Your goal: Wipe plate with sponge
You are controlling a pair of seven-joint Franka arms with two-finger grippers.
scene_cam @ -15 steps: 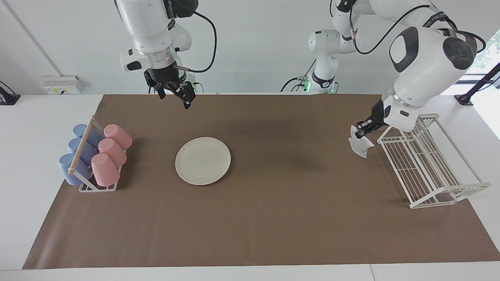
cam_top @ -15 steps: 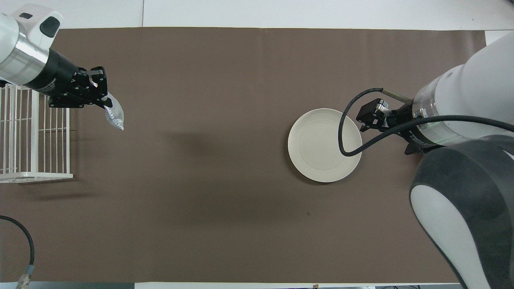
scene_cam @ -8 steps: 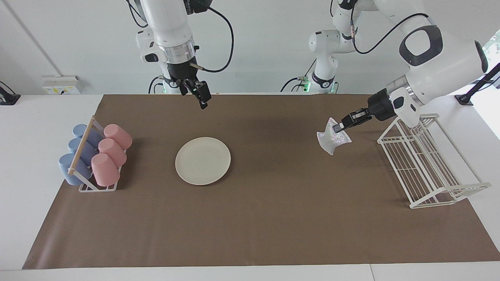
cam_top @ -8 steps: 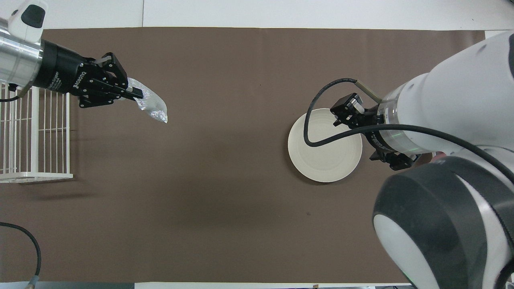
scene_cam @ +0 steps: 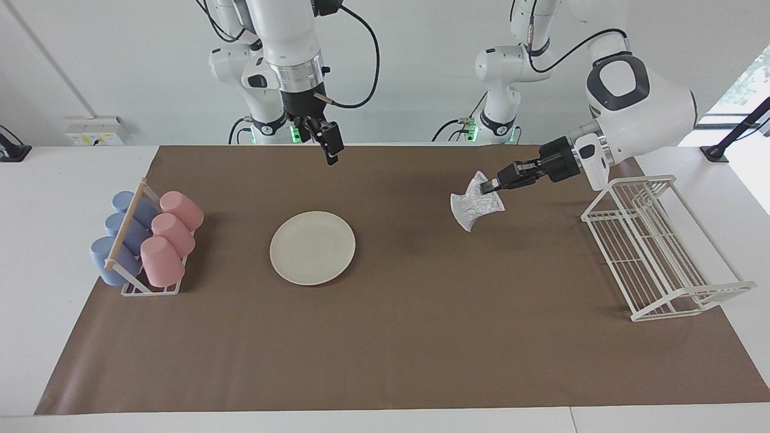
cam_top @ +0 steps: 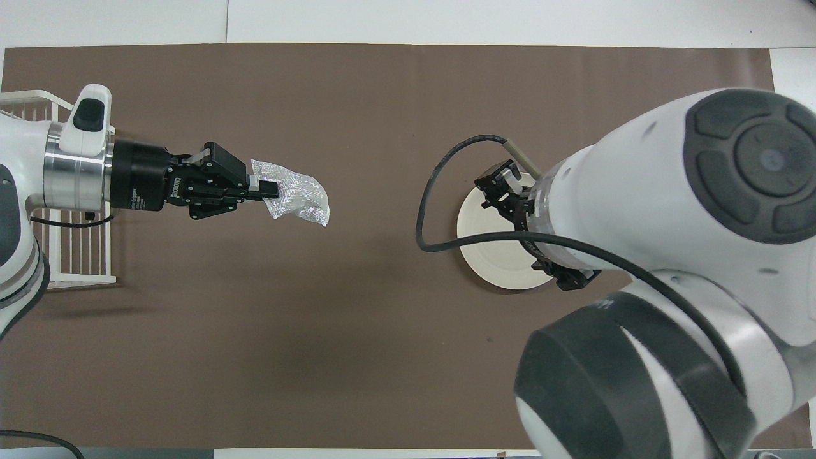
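Observation:
My right gripper grabs the silvery mesh sponge by its loose end [cam_top: 315,203] next, since my left gripper's fingers cover one end of the sponge.
The round cream-white plate [scene_cam: 312,247] lies flat on the brown mat; from overhead the right arm covers part of the plate [cam_top: 484,255]. My left gripper [scene_cam: 492,186] [cam_top: 268,189] is shut on the silvery mesh sponge [scene_cam: 475,207] [cam_top: 294,199], which hangs in the air over bare mat between the wire rack and the plate. High over the plate, my right gripper [scene_cam: 326,142] hangs open with nothing in it; overhead, the right gripper [cam_top: 500,185] shows over the plate's rim.
A white wire rack [scene_cam: 654,248] [cam_top: 38,255] stands at the left arm's end of the mat. A small rack of pink and blue cups [scene_cam: 147,237] sits at the right arm's end, beside the plate.
The left gripper has carried the sponge up and away from the wire rack toward the plate. The right gripper has swung toward the middle of the table, staying high.

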